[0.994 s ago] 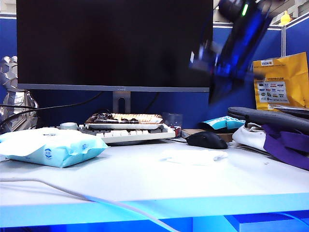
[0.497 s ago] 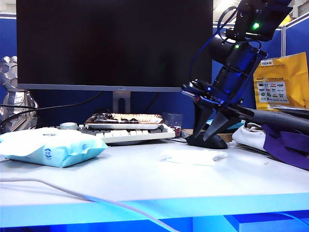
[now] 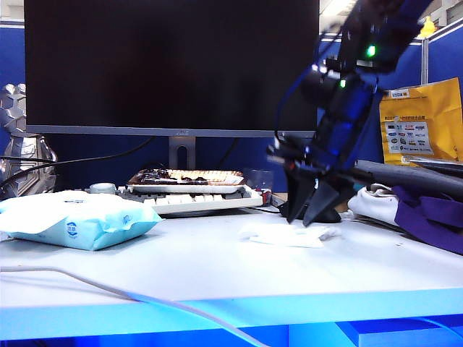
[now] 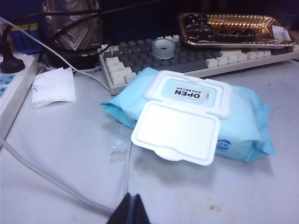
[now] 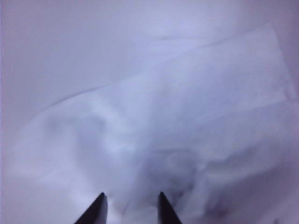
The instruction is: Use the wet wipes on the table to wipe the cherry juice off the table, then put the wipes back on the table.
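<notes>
The wet wipe is thin and flat toward its edges, so my right gripper should pick it up next by its raised crumpled folds.
The wet wipes [image 3: 278, 234] are one thin white crumpled sheet lying flat on the white table [image 3: 181, 271], right of centre. My right gripper [image 3: 304, 217] points down just above the sheet's right part, open, with its dark fingertips apart. In the right wrist view the wet wipes [image 5: 177, 121] fill the picture under the open right gripper [image 5: 131, 194], which holds nothing. My left gripper [image 4: 132, 199] is shut and empty, low over the table near a grey cable. A faint brownish mark [image 4: 215, 208] lies beside it; I cannot tell if it is cherry juice.
A light-blue wipes pack [image 3: 72, 220] with its lid open lies at the left. Behind stand a keyboard [image 3: 195, 202], a tray of cherries [image 3: 184, 177] and a monitor [image 3: 170, 65]. A black mouse [image 3: 329, 214] and purple cloth [image 3: 427, 217] lie at the right. A cable [image 3: 108, 289] crosses the front.
My right arm has come down from high at the upper right to just above the white sheet, shifting a little left. Its jaws have opened. The left gripper has kept still.
</notes>
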Robot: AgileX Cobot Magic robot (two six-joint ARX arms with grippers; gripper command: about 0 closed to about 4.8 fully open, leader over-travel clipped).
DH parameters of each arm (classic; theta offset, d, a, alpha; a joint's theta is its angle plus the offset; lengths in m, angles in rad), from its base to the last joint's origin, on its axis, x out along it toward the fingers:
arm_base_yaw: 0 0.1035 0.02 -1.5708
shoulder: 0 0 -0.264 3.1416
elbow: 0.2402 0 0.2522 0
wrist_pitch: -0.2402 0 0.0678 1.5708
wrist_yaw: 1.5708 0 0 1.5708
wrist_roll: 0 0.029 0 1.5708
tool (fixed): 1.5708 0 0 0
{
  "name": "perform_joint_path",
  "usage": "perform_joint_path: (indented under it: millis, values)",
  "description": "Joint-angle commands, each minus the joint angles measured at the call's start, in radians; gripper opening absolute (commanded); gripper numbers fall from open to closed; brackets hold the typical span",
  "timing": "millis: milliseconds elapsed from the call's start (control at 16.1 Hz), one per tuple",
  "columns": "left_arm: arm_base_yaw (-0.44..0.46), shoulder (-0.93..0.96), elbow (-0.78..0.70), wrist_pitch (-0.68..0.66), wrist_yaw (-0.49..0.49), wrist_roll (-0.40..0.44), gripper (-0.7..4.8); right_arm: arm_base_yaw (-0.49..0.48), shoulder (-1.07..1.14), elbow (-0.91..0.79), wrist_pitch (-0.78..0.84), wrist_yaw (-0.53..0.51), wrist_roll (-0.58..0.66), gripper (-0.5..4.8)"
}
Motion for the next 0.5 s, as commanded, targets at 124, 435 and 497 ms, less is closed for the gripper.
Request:
perform_joint_path:
  millis: [124, 435, 497]
  values:
    - [0.001, -0.003, 0.000, -0.012, 0.003, 0.005, -0.05, 0.002, 0.028, 0.006, 0.058, 0.033, -0.003, 1.63]
    - [0.001, -0.003, 0.000, -0.012, 0.003, 0.005, -0.05, 0.003, 0.076, 0.032, -0.029, 0.125, -0.038, 0.53]
    - [0.001, -0.003, 0.000, -0.012, 0.004, 0.005, -0.05, 0.003, 0.076, 0.032, -0.035, 0.129, -0.059, -0.04]
